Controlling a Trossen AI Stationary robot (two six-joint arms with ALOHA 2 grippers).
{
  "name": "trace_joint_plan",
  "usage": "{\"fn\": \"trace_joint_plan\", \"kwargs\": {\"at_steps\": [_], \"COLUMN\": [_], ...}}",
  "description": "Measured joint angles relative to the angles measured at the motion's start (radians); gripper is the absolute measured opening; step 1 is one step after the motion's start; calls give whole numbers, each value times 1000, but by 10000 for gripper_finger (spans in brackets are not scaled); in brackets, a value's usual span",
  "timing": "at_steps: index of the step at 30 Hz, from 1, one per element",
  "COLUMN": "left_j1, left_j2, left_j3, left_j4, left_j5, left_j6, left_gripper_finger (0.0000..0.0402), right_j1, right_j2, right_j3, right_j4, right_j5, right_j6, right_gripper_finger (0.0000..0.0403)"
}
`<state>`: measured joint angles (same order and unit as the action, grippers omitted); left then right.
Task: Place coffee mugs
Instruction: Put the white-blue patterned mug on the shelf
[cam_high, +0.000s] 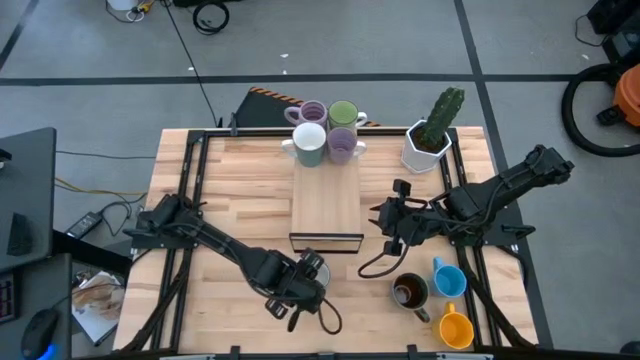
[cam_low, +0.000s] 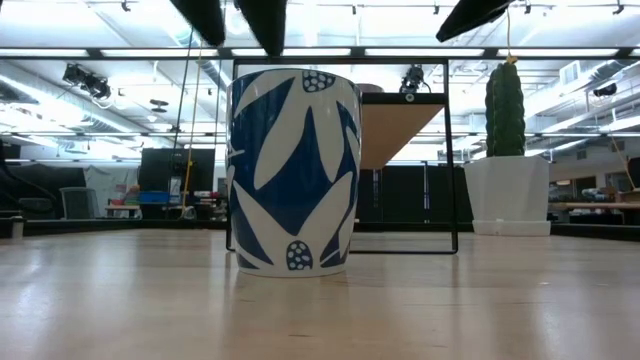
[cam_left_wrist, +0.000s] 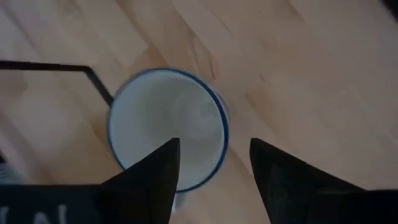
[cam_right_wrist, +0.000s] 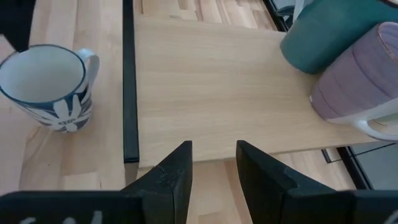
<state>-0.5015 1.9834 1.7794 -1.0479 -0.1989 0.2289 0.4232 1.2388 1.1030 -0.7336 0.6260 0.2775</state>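
Next, the left gripper pinches the white coffee mug by its blue rim (cam_left_wrist: 222, 146) to place the mug on the wooden platform.
A white coffee mug with a blue leaf pattern (cam_low: 292, 170) stands upright on its base on the table, just in front of the raised wooden platform (cam_high: 326, 205). My left gripper (cam_left_wrist: 214, 149) hovers open right above it, pointing down; one finger is over the mug's inside and the other outside the rim, and both are clear of it in the low view. Two lilac mugs (cam_high: 342, 145), a green mug (cam_high: 343, 112) and a teal mug (cam_high: 308, 140) stand at the platform's far end. My right gripper (cam_right_wrist: 214, 162) waits open and holding nothing beside the platform's right edge.
A dark brown mug (cam_high: 408, 292), a blue mug (cam_high: 450, 277) and an orange mug (cam_high: 455, 328) stand on the table at the near right. A white angular pot with a cactus (cam_high: 430, 140) is at the far right. The platform's black frame (cam_right_wrist: 129, 93) runs close by the patterned mug.
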Motion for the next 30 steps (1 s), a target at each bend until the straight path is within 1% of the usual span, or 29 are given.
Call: {"fn": "trace_joint_plan", "kwargs": {"at_steps": [4, 6, 8, 10, 13, 18, 22, 25, 30], "left_j1": [6, 6, 10, 11, 17, 28, 46, 56, 58], "left_j2": [33, 36, 38, 42, 40, 40, 40, 46, 76], "left_j3": [-3, -23, -50, -63, -69, -72, -72, -72, -72], "left_j4": [3, 5, 27, -1, 10, 12, 25, 53, 69], "left_j5": [9, 15, 23, 17, 13, 2, 4, 20, 46], "left_j6": [137, 176, 176, 176, 165, 70, 45, 47, 93], "left_gripper_finger": [188, 184, 183, 183, 183, 183, 183, 183, 183], "right_j1": [0, 0, 0, 0, 0, 0, 0, 0, 1], "right_j2": [0, 0, 0, 0, 0, 0, 0, 0, 0], "right_j3": [0, 0, 0, 0, 0, 0, 0, 0, 0], "right_j4": [0, 5, 3, 4, 8, 17, 17, 18, 19], "right_j5": [-10, -13, -18, -18, -18, -18, -18, -18, -18], "right_j6": [3, 5, 7, 7, 6, 2, 0, 0, -8], "right_gripper_finger": [130, 130, 130, 130, 130, 130, 130, 130, 130]}}
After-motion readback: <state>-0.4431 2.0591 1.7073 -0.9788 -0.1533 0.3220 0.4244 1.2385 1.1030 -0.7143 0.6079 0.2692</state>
